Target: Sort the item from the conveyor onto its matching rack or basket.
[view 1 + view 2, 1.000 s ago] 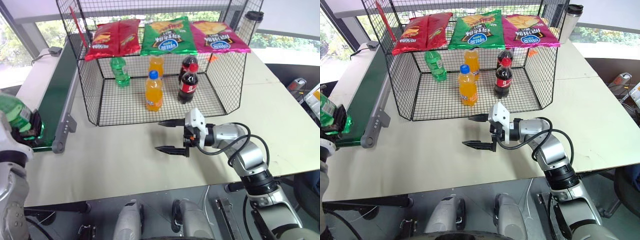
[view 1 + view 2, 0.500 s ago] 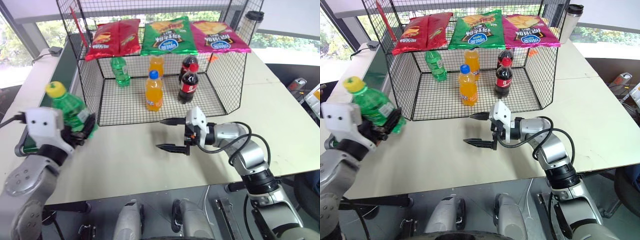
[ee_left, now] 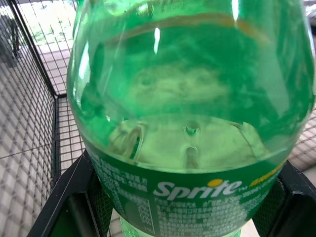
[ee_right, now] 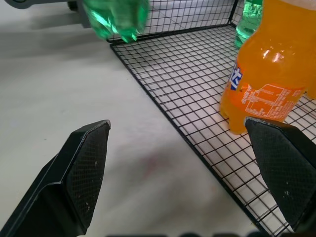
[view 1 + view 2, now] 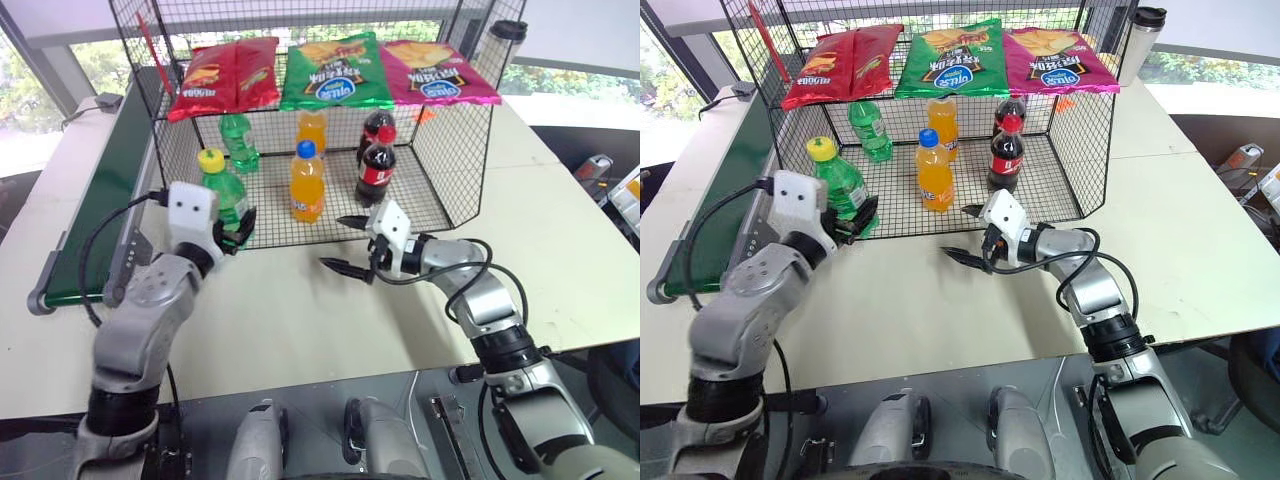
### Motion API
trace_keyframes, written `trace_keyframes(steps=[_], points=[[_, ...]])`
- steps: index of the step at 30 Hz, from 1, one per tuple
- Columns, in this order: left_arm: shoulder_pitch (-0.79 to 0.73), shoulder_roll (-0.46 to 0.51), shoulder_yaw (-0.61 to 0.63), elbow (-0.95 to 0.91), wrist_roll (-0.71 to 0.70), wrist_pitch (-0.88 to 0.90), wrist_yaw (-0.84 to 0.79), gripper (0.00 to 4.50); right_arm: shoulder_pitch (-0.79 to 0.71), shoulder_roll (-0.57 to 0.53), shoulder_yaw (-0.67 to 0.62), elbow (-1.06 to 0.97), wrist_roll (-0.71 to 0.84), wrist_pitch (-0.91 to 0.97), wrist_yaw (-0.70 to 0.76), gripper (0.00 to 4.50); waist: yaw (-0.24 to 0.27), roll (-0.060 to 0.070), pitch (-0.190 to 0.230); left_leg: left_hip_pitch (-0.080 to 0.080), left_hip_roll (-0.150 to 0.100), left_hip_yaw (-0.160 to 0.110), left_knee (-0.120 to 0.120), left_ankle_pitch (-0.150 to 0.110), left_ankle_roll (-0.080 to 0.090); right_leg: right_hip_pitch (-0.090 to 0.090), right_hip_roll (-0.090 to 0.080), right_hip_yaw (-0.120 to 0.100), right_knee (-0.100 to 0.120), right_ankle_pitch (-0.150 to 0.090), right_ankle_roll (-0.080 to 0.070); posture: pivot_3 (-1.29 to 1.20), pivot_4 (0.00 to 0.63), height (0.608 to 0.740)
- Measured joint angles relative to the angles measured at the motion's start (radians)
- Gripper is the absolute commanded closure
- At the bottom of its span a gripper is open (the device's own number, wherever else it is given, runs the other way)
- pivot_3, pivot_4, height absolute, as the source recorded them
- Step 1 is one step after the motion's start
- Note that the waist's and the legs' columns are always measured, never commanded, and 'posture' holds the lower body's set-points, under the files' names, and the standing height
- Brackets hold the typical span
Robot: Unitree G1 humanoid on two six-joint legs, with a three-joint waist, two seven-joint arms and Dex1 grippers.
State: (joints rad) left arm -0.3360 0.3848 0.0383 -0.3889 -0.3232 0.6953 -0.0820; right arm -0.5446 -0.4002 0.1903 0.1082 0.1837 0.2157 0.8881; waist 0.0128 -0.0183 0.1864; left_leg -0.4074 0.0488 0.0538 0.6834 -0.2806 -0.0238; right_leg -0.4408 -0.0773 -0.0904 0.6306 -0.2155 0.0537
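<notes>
The green bottle stays in my left gripper for now, until it is farther over the basket's grid bottom. Its lower end hangs at the basket's front edge and would tip.
The item, a clear-green bottle (image 5: 226,196) with a yellow cap, stands nearly upright in my left gripper (image 5: 236,226), which is shut on its lower body. It hangs at the front left corner of the black wire basket (image 5: 456,150), just over the edge of the grid floor. In the left wrist view the bottle (image 3: 192,113) sits between the two black fingers (image 3: 69,207). The dark-green conveyor (image 5: 110,190) runs along the table's left side, behind my left arm. My right gripper (image 5: 335,243) hovers open and holds nothing at the basket's front edge, near the orange bottle (image 4: 269,74).
Inside the basket stand a green bottle with a yellow cap (image 5: 239,141), two orange bottles (image 5: 308,186) and two cola bottles (image 5: 376,172). Red (image 5: 225,75), green (image 5: 335,70) and pink (image 5: 436,70) chip bags lie on its top. A cup (image 5: 507,35) stands back right.
My left arm has carried the bottle from beside the conveyor to the right and forward, up to the basket's front left corner. My right gripper moved slightly toward the basket, still open.
</notes>
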Motion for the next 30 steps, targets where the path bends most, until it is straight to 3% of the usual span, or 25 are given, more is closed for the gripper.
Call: trace_keyframes(steps=[13, 16, 17, 24, 30], points=[[-0.209, -0.107, -0.051, 0.403, 0.166, -0.129, 0.032, 1.65, -0.007, 0.006, 0.0, -0.023, -0.002, 0.018, 0.003, 0.0, -0.003, 0.0, 0.0, 0.0, 0.0, 0.0, 0.0, 0.0, 0.0, 0.0, 0.0, 0.0, 0.0, 0.0, 0.0, 0.0, 0.15, 0.74], [-0.21, -0.13, -0.027, 0.447, 0.168, -0.138, 0.044, 0.18, -0.007, 0.006, 0.0, -0.033, 0.0, 0.024, 0.004, 0.0, -0.001, 0.0, 0.0, 0.0, 0.0, 0.0, 0.0, 0.0, 0.0, 0.0, 0.0, 0.0, 0.0, 0.0, 0.0, 0.0, 0.15, 0.74], [-0.215, -0.134, -0.016, 0.45, 0.168, -0.139, 0.046, 0.01, -0.007, 0.006, 0.0, -0.035, 0.001, 0.026, 0.004, 0.0, -0.001, 0.0, 0.0, 0.0, 0.0, 0.0, 0.0, 0.0, 0.0, 0.0, 0.0, 0.0, 0.0, 0.0, 0.0, 0.0, 0.15, 0.74], [-0.225, -0.14, 0.015, 0.442, 0.167, -0.153, 0.04, 0.01, -0.006, 0.006, 0.0, -0.037, 0.009, 0.032, 0.01, 0.0, -0.001, 0.0, 0.0, 0.0, 0.0, 0.0, 0.0, 0.0, 0.0, 0.0, 0.0, 0.0, 0.001, 0.0, 0.0, 0.0, 0.15, 0.74], [-0.194, -0.111, 0.029, 0.269, 0.166, -0.088, 0.035, 0.01, -0.004, 0.006, 0.0, -0.045, 0.018, 0.032, 0.02, 0.0, -0.003, 0.0, 0.0, 0.0, 0.0, 0.0, 0.0, 0.0, 0.0, 0.0, 0.0, 0.0, 0.001, 0.0, 0.0, 0.0, 0.15, 0.74]])
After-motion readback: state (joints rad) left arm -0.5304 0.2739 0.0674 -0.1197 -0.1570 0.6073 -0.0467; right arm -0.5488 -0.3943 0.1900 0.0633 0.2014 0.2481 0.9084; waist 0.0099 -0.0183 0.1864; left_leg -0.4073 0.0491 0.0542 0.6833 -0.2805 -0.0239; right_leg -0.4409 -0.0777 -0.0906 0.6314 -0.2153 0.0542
